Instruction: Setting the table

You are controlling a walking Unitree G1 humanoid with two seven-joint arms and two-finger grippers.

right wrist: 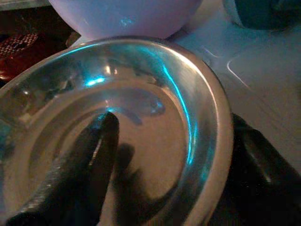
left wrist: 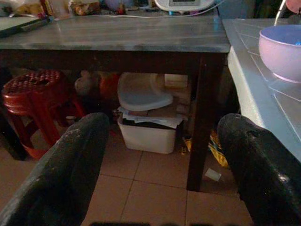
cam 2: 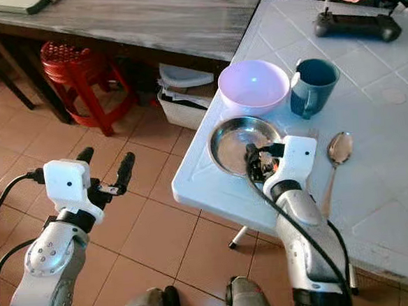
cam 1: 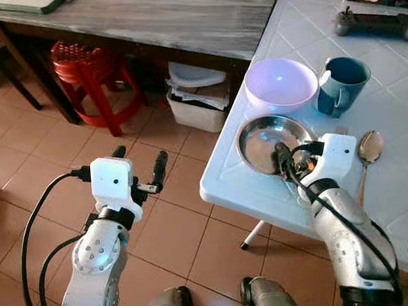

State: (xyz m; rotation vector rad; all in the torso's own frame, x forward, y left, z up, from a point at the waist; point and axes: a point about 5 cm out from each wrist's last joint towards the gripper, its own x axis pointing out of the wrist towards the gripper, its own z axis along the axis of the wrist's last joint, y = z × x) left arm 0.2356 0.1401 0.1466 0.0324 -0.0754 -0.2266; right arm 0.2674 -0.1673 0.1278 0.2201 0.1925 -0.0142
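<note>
I need to grip the shallow steel plate by its rim with my right gripper next, leaving its flat middle (cam 1: 262, 147) (right wrist: 153, 141) free, so that I can set the table.
A shallow steel plate (cam 1: 262, 138) lies near the front left edge of the white table (cam 1: 397, 111). Behind it stand a lilac bowl (cam 1: 281, 84) and a dark teal mug (cam 1: 341, 84). A metal spoon (cam 1: 368, 152) lies to the plate's right. My right gripper (cam 1: 295, 157) is open and straddles the plate's near rim. In the right wrist view one finger (right wrist: 89, 155) rests inside the plate and the other finger (right wrist: 263, 160) is outside the rim. My left gripper (cam 1: 140, 164) is open and holds nothing, out over the tiled floor left of the table.
A black controller (cam 1: 375, 23) lies at the table's far side. A grey wooden table (cam 1: 180, 14) stands behind, with a red stool (cam 1: 86, 70) and a white bin (cam 1: 196, 97) of papers under it. My feet are at the bottom, close to the white table's leg.
</note>
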